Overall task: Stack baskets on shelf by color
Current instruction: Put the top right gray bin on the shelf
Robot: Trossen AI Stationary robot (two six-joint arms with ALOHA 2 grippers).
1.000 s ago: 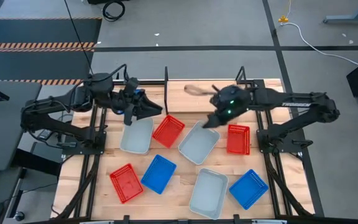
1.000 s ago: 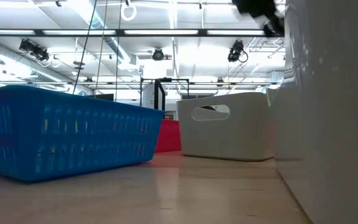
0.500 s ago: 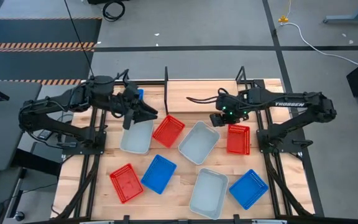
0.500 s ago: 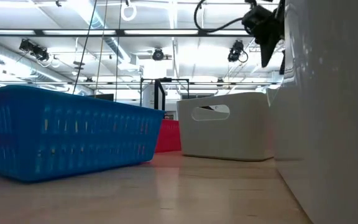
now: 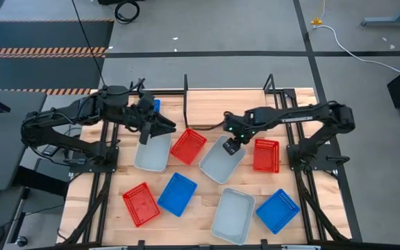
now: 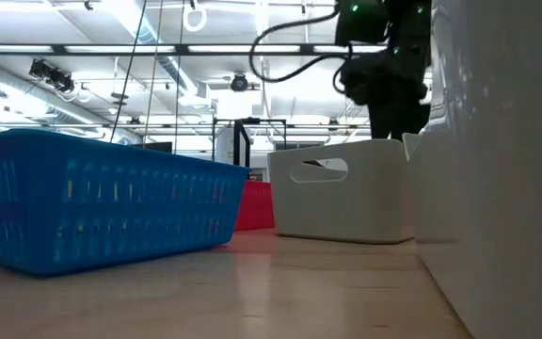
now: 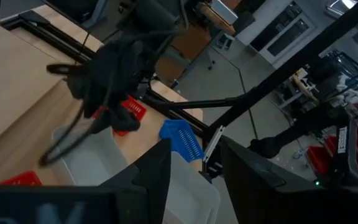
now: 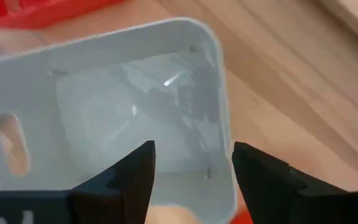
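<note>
The robot's right gripper will next grab the middle white basket by its end's rim (image 8: 224,118), so that it can stack the basket on the shelf.
Baskets lie scattered on the wooden top: three red (image 5: 188,146) (image 5: 266,155) (image 5: 141,203), two blue (image 5: 177,194) (image 5: 277,210), three pale grey-white (image 5: 150,154) (image 5: 217,165) (image 5: 232,215). The shelf's black posts (image 5: 186,94) stand at the far edge. My right gripper (image 5: 231,147) points down, open, over the far right corner of the middle white basket (image 8: 104,106). One finger is over the inside and one outside its wall (image 8: 224,118). My left gripper (image 5: 164,128) hangs open above the left white basket, nothing between its fingers (image 7: 194,171).
Black frame rails run along both sides of the table (image 5: 99,187) (image 5: 304,187). A small blue thing (image 5: 156,105) shows behind the left arm. Bare wood lies at the far middle (image 5: 221,104). In the low view a white basket wall (image 6: 497,169) fills the right side.
My right gripper has come down from near the far edge toward the table's left and near side, and has tipped to point down over the middle white basket's far right corner. The baskets lie where they were.
</note>
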